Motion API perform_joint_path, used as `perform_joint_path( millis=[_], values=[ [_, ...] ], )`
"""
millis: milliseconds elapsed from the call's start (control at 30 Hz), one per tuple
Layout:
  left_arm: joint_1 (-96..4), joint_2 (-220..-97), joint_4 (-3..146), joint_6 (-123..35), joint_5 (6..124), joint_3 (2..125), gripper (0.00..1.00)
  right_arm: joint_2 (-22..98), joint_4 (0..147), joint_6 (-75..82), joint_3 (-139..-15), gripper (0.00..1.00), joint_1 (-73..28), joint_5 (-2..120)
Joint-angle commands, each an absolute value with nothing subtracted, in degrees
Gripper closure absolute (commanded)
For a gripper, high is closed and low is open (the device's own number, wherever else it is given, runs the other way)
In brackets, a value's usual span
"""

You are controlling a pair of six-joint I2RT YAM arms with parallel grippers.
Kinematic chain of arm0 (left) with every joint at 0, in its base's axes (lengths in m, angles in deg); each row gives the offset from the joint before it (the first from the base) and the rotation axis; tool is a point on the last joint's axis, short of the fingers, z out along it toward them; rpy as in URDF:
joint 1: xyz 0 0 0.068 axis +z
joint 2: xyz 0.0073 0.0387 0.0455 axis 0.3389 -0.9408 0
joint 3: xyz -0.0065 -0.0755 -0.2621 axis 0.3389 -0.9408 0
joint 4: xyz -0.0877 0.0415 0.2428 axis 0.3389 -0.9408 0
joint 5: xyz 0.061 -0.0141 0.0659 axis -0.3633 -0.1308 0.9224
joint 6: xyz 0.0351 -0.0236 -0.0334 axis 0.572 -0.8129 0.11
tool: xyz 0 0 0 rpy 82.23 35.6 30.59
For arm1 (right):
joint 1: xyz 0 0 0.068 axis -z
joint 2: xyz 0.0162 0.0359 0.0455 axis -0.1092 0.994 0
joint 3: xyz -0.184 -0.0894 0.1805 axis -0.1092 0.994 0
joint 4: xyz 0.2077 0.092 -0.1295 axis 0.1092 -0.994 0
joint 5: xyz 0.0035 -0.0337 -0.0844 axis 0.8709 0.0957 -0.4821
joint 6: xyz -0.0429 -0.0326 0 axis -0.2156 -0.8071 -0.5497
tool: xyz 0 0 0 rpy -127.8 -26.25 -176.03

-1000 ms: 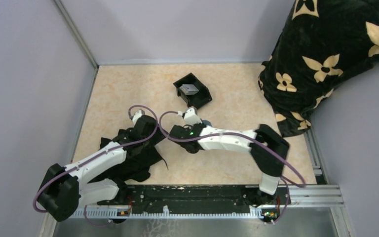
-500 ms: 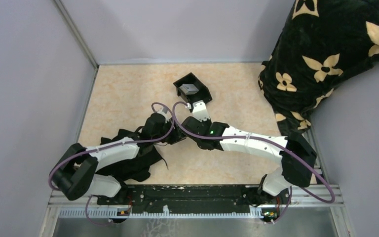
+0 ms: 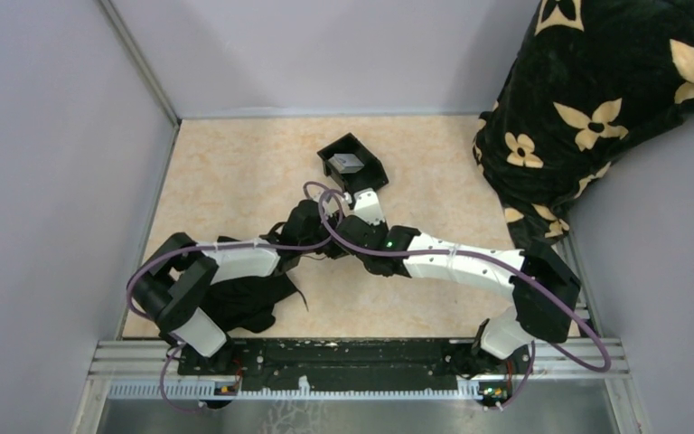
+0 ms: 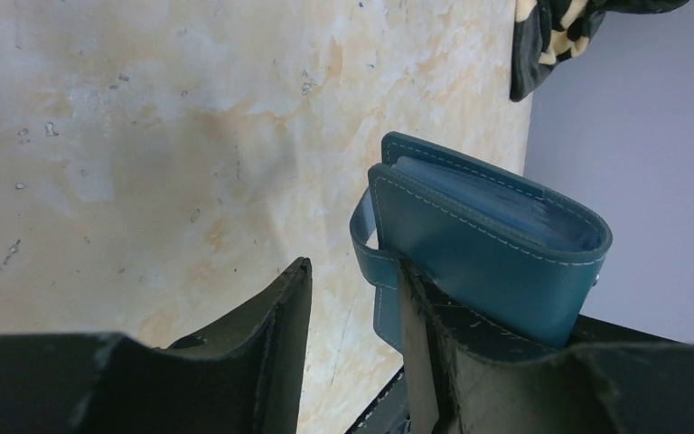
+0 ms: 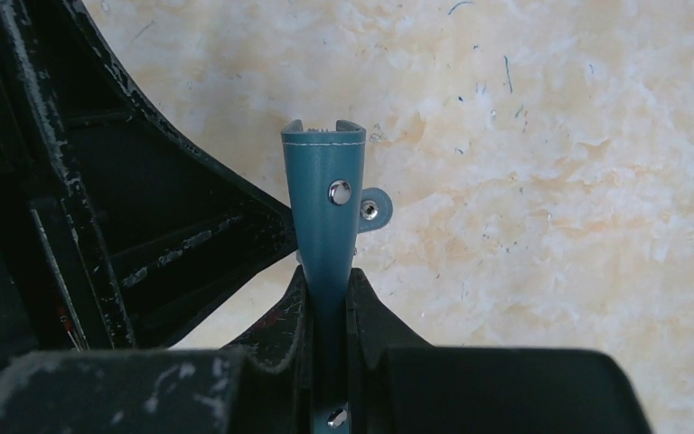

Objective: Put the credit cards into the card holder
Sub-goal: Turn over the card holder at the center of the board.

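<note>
My right gripper stays closed on the card holder [image 5: 327, 203] for now and should first lower it about 6 cm and move it about 2 cm to the right, then let go. The holder hangs above the table beside my open left gripper, so it would drop if I opened my right gripper now.
My right gripper [image 5: 330, 276] is shut on the card holder [image 5: 327, 203], a teal wallet seen edge-on above the table, with two metal snaps showing. In the left wrist view the same card holder [image 4: 492, 249] stands just beyond my left gripper's right finger [image 4: 429, 362]. The left gripper [image 4: 354, 267] is open; only the wallet's strap edge reaches into its gap. From above, both grippers [image 3: 318, 219] [image 3: 351, 201] meet just in front of the black tray [image 3: 370, 176]. A grey credit card [image 3: 349, 165] lies in that tray.
A dark cloth [image 3: 248, 303] lies under the left arm near the front. A black blanket with cream flowers [image 3: 596, 99] fills the right rear corner. Purple-grey walls close in the left and back.
The left arm has swung forward and right until its gripper is beside the right gripper and the card holder. Its jaws have narrowed a little. The right gripper shifted slightly toward the tray.
</note>
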State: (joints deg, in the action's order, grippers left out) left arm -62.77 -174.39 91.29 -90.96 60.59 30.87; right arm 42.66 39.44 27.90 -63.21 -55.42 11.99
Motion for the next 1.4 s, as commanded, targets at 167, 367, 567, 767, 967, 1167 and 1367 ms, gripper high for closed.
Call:
perform_joint_path(
  millis=[167, 367, 567, 767, 967, 1167, 1367],
  values=[
    [-63.75, -180.46, 100.67, -93.53, 57.57, 32.56, 0.6, 37.92, 46.47, 30.72, -60.73, 1.0, -52.82, 19.43],
    [-64.34, -185.42, 102.58, -93.68, 55.23, 35.78, 0.62, 41.4, 46.32, 29.02, -59.55, 1.0, -52.86, 16.38],
    [-64.52, -189.13, 102.01, -93.21, 52.67, 38.22, 0.62, 48.15, 46.82, 29.07, -58.58, 1.0, -54.21, 13.11],
    [-64.54, -190.39, 98.31, -91.14, 51.47, 40.6, 0.61, 56.07, 46.79, 30.21, -59.49, 0.92, -55.5, 12.79],
    [-64.41, -189.1, 92.93, -90.7, 53.94, 39.19, 0.6, 56.09, 48.6, 31.68, -59.88, 0.72, -57.54, 16.33],
    [-64.28, -186.5, 86.09, -90.17, 59.04, 36.82, 0.59, 54.53, 47.94, 32.36, -61.54, 0.55, -59.4, 17.36],
    [-64.28, -182.73, 78.03, -89.38, 64.83, 35.97, 0.59, 52.08, 46.52, 32.44, -62.51, 0.53, -60.41, 16.16]
  ],
)
